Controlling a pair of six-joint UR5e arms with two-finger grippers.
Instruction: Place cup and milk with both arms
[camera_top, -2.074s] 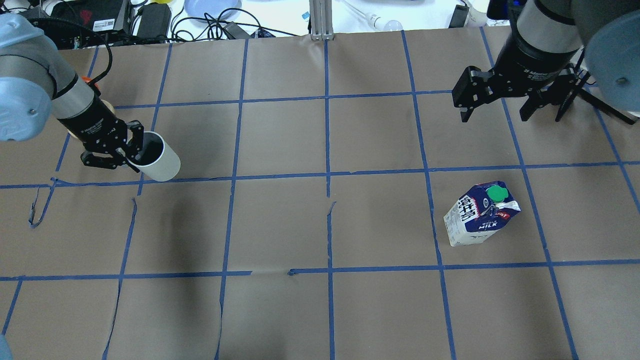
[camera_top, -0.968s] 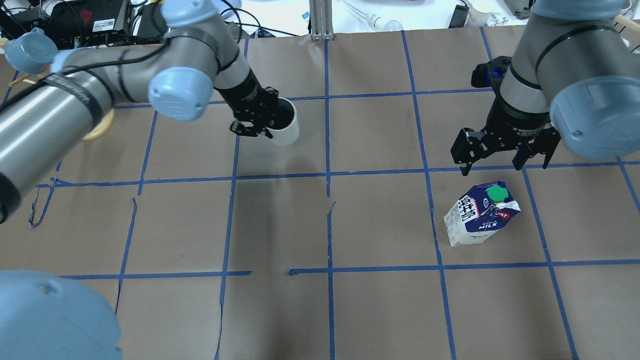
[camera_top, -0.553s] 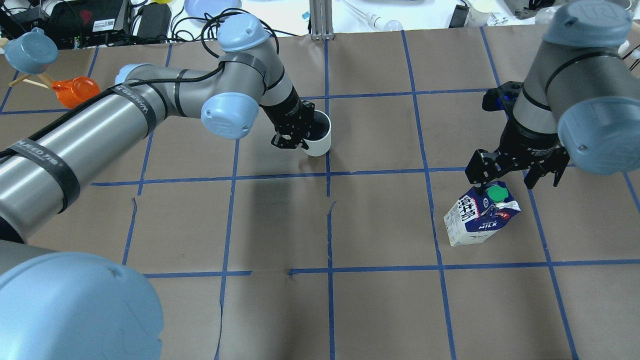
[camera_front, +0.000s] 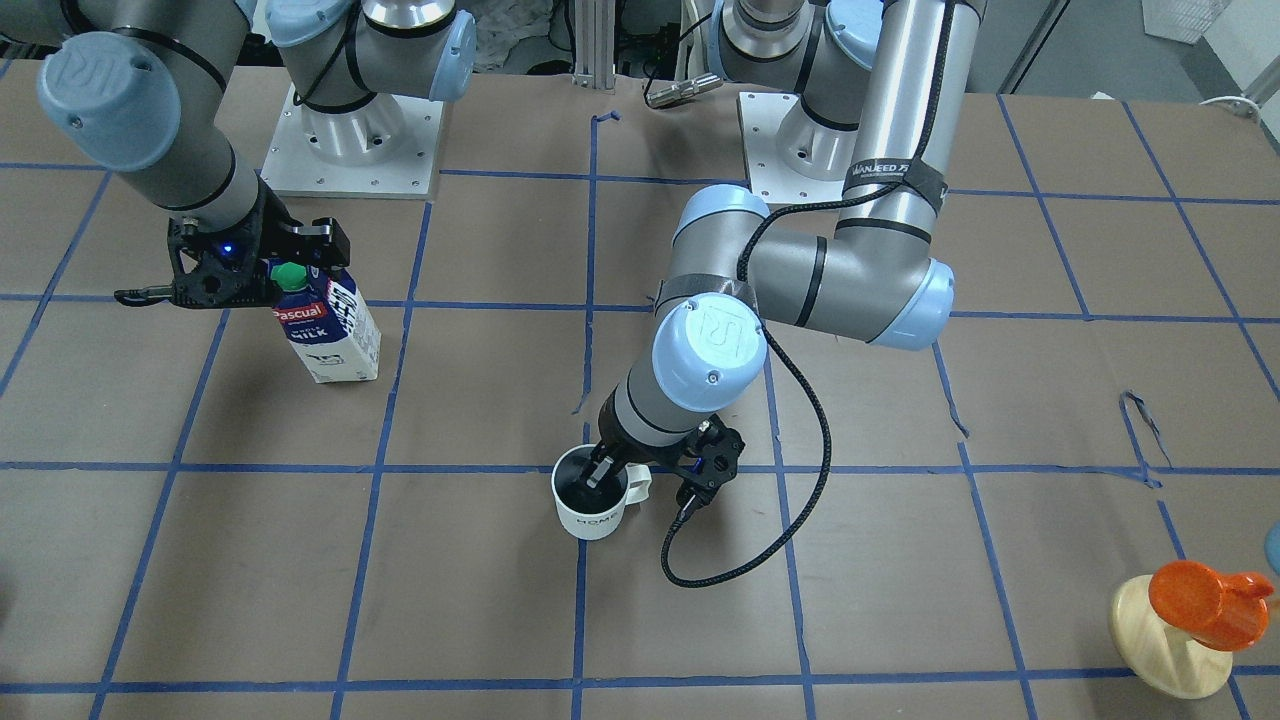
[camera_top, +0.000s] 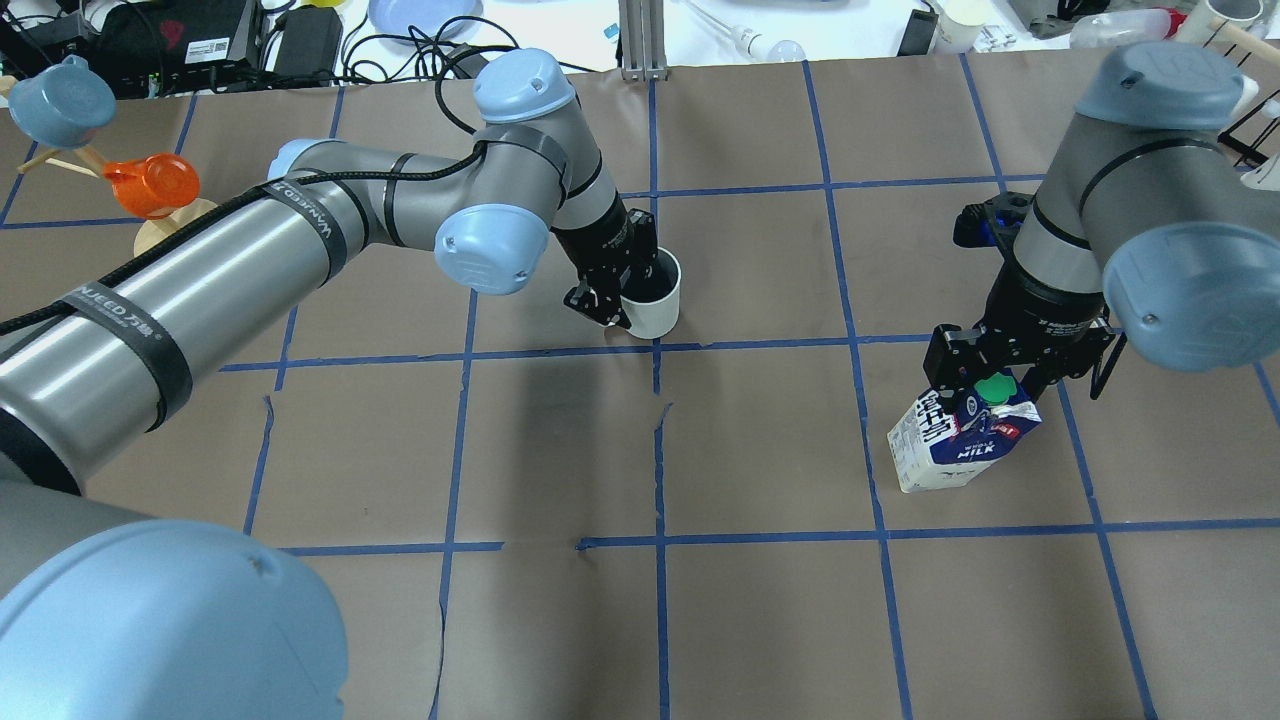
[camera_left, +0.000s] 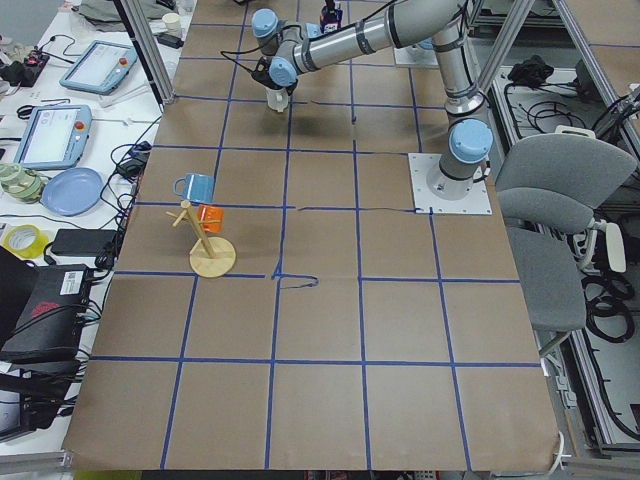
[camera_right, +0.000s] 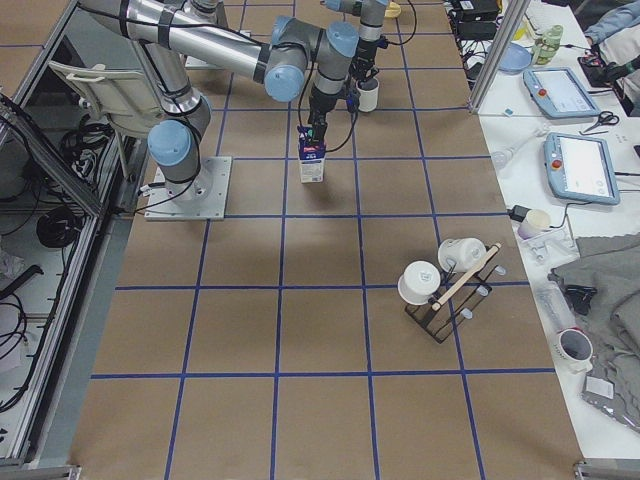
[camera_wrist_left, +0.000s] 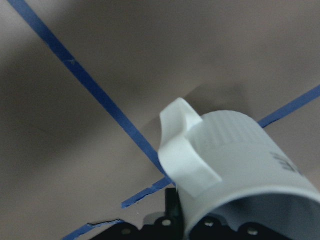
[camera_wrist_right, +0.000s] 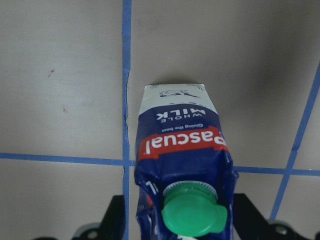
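My right gripper is going to pick up the milk by its gable top (camera_front: 300, 274) next, so that it can place the milk beside the cup (camera_front: 588, 510).
The white cup (camera_top: 655, 298) is near the table's middle, beside a blue tape crossing. My left gripper (camera_top: 618, 290) is shut on its rim, one finger inside and one outside; it also shows in the front view (camera_front: 598, 478) around the cup (camera_front: 590, 510). The left wrist view shows the cup's handle (camera_wrist_left: 182, 150) low over the paper; I cannot tell whether the cup touches the table. The milk (camera_top: 955, 440) stands upright at the right. My right gripper (camera_top: 1012, 372) is open, with its fingers (camera_wrist_right: 116, 215) either side of the milk's top (camera_wrist_right: 182, 145) and apart from it.
A wooden stand (camera_top: 165, 225) with an orange cup (camera_top: 150, 183) and a blue cup (camera_top: 55, 98) is at the far left. A rack of white mugs (camera_right: 440, 282) stands at the right end. The left wrist's cable (camera_front: 720, 572) loops in the air above the table.
My left arm has carried the cup from the far left to the table's middle. My right gripper has come down and toward the milk and now straddles its top, still open.
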